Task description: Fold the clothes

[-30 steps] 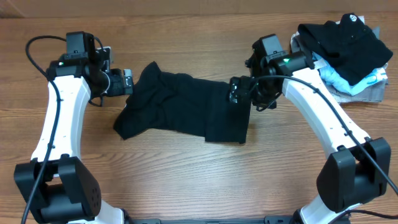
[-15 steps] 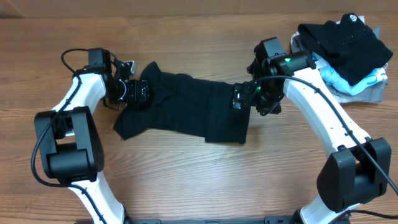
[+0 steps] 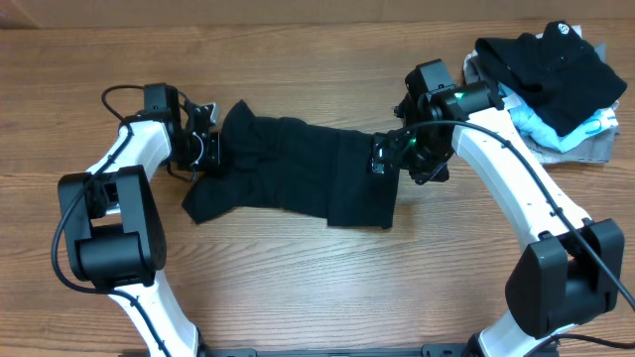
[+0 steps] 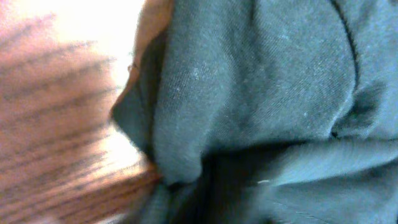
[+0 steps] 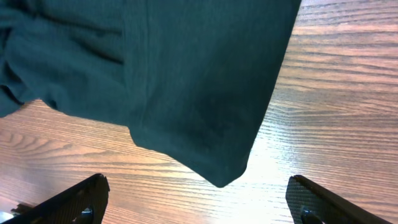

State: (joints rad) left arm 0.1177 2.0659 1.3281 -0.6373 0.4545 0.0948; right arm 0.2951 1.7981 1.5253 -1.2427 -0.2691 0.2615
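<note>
My right gripper should close and then press down on the black T-shirt at the end opposite my left gripper next, so that this end stays in place while my left gripper folds the other end over.
The clothes, a black T-shirt, lie crumpled across the middle of the wooden table. My left gripper is at the shirt's left edge. In the left wrist view dark fabric fills the middle and right and bunches to a pinch at the bottom, hiding the fingers, so the gripper looks shut on it. My right gripper hovers over the shirt's right end. In the right wrist view it stands open, with its fingers far apart. A corner of the shirt points down between them, untouched.
A pile of other garments sits at the back right: a black one with a round white logo, a light-blue one and a grey one. Bare wood shows along the table's front and left.
My left arm came down to the shirt's left edge, and its jaws closed on the fabric. My right gripper shifted only slightly.
</note>
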